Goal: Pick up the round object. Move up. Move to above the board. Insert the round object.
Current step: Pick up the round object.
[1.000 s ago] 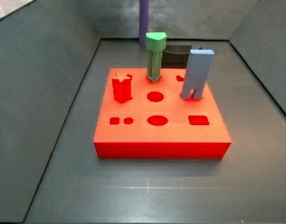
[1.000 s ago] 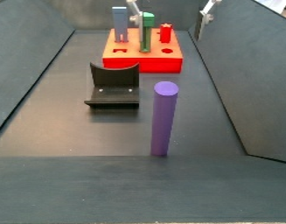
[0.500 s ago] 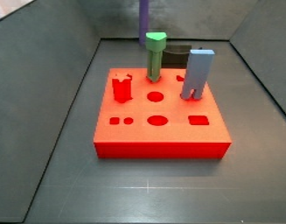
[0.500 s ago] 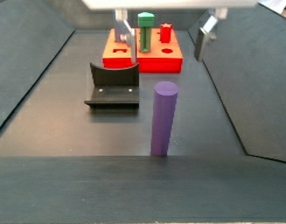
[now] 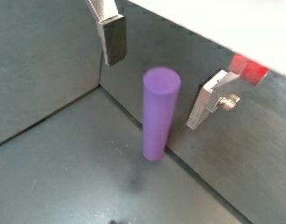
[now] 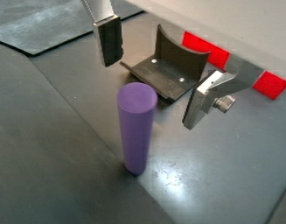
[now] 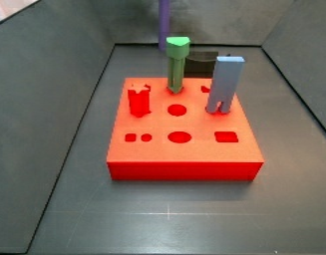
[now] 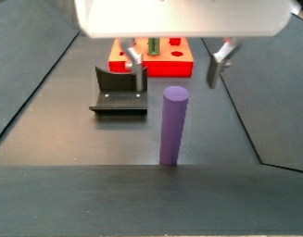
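The robot's gripper needs to pick up the purple peg by its top (image 5: 160, 80), so the peg's lower end stays free to go into the board's round hole.
The round object, a tall purple peg (image 8: 173, 125), stands upright on the dark floor, away from the board; it shows in both wrist views (image 5: 156, 114) (image 6: 135, 127) and at the far back of a side view (image 7: 165, 18). The gripper (image 8: 179, 67) is open and empty. It hangs just above the peg's top, one finger (image 5: 112, 39) to each side, not touching it (image 6: 156, 74). The red board (image 7: 178, 134) has a round hole, a square hole and small dots free in its top face.
A green pointed peg (image 7: 176, 62), a grey-blue rectangular peg (image 7: 225, 85) and a short red piece (image 7: 139, 101) stand in the board. The dark fixture (image 8: 119, 91) stands between peg and board, also in a wrist view (image 6: 169, 72). Sloped grey walls enclose the floor.
The gripper has come from over the board toward the purple peg and now hangs over its top, jaws still open. The peg and the board have not moved.
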